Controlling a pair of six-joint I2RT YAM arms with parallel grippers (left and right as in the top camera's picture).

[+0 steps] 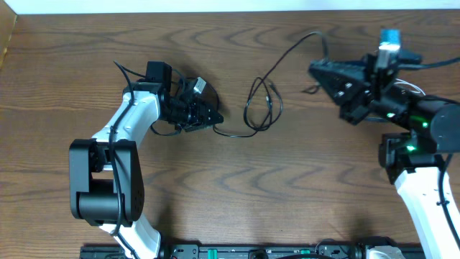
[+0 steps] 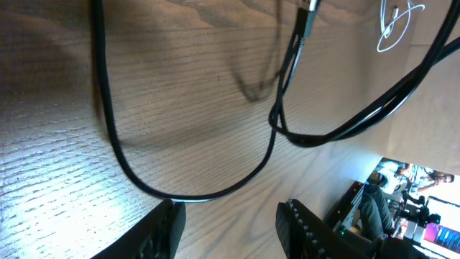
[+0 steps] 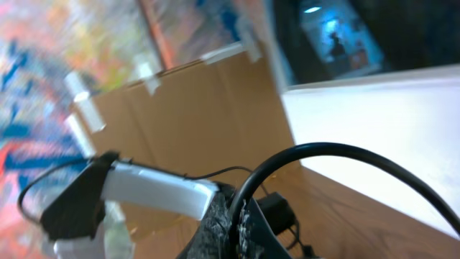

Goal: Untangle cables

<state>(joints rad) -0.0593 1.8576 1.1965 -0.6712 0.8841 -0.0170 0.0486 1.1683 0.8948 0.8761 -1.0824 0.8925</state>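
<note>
I will grab the black cable's curve next with my left gripper, across the loops from my right gripper, so the tangle stays free to untangle.
The black cable runs across the wooden table from near my left gripper, through a tangle of loops at the centre, up to my right gripper. In the left wrist view my left gripper is open just above the wood. The black cable curves past just ahead of its fingertips, outside the jaws. My right gripper is raised and shut on the black cable, which arcs out of it. The white cable lies coiled far off, and thin white strands show behind the right arm.
A cardboard wall stands at the table's left edge and a white wall strip runs along the back. The left arm's white link shows across the right wrist view. An equipment rail runs along the front edge.
</note>
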